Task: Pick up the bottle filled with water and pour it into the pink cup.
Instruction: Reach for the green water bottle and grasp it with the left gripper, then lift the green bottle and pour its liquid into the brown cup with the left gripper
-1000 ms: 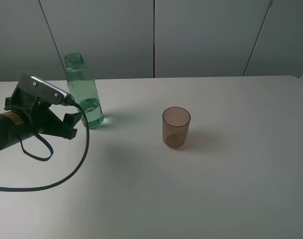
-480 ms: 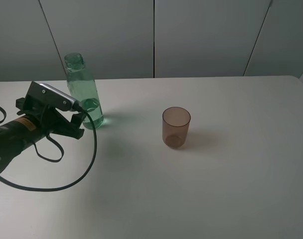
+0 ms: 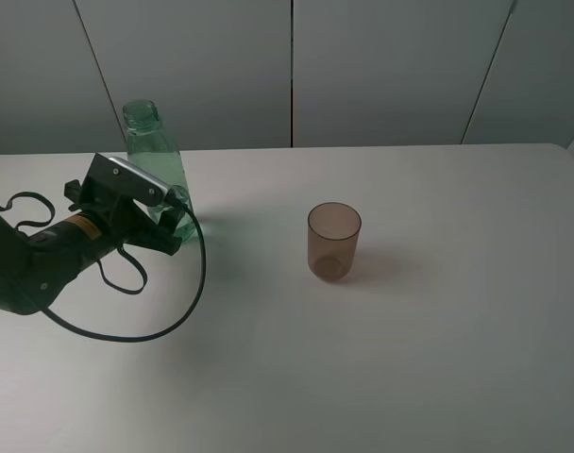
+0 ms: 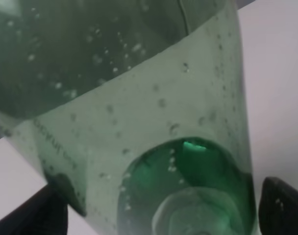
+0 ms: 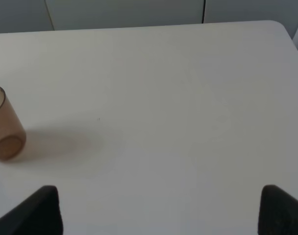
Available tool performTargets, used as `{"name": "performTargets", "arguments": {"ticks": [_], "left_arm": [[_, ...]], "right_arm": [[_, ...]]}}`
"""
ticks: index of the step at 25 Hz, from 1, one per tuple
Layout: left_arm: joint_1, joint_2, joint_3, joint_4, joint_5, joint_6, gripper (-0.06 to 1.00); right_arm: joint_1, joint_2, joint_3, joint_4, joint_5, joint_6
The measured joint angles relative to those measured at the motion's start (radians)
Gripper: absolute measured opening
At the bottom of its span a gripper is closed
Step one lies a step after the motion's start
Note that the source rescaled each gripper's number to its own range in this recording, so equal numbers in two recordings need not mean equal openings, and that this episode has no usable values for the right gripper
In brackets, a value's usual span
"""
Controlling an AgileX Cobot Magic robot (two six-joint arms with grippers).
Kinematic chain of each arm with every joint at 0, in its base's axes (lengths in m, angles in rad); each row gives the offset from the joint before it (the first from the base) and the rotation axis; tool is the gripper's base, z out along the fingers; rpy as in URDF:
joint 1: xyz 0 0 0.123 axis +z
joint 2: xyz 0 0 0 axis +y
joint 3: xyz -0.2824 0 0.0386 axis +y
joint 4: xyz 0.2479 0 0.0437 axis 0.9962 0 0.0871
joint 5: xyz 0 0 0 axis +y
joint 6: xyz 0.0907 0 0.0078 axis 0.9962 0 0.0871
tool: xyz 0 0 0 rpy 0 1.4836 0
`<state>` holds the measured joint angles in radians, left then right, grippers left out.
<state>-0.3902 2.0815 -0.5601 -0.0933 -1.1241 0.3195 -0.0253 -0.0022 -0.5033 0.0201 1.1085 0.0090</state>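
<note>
My left gripper needs to move forward before it closes. Its fingers reach only the near side of the bottle's lower body (image 3: 175,176) (image 4: 154,127).
The green transparent bottle (image 3: 153,156) stands upright and uncapped at the back left of the white table, with water in it. My left gripper (image 3: 172,223) is open at the bottle's lower body. In the left wrist view the bottle (image 4: 139,122) fills the picture between the two dark fingertips (image 4: 281,205) of the left gripper (image 4: 163,215); I cannot tell whether they touch it. The pink cup (image 3: 334,241) stands upright and empty near the table's middle, well right of the bottle. It also shows in the right wrist view (image 5: 4,129). My right gripper (image 5: 161,215) is open and empty, far from the cup.
The white table (image 3: 410,359) has its back edge just behind the bottle, against grey wall panels. The left arm's black cable (image 3: 136,330) loops on the table in front of the arm. The right arm is outside the exterior high view.
My left arm has moved right and toward the bottle, so its open jaws now stand around the bottle's lower body. Bottle and cup have not moved.
</note>
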Motion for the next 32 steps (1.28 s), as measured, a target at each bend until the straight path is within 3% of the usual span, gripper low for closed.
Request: {"name": "performTargets", "arguments": {"ticks": [15,16,17,18,19,27,32], "left_arm": [[0.0,0.103,-0.137,0.053,-0.02,-0.04,0.98],[0.0,0.103,-0.139,0.053,-0.022,-0.042,0.94],[0.0,0.103,-0.14,0.053,-0.021,-0.044,0.73],[0.0,0.103,-0.142,0.053,-0.023,-0.049,0.33],[0.0,0.105,-0.142,0.059,-0.023,-0.051,0.07],[0.0,0.105,-0.155,0.079,-0.019,0.001,0.04],[0.021,0.105,-0.312,0.158,0.035,0.071,0.04]], "right_arm": [[0.0,0.0,0.0,0.0,0.0,0.0],[0.0,0.0,0.0,0.0,0.0,0.0],[0.0,0.0,0.0,0.0,0.0,0.0],[0.0,0.0,0.0,0.0,0.0,0.0],[0.0,0.0,0.0,0.0,0.0,0.0],[0.0,0.0,0.0,0.0,0.0,0.0],[0.0,0.0,0.0,0.0,0.0,0.0]]}}
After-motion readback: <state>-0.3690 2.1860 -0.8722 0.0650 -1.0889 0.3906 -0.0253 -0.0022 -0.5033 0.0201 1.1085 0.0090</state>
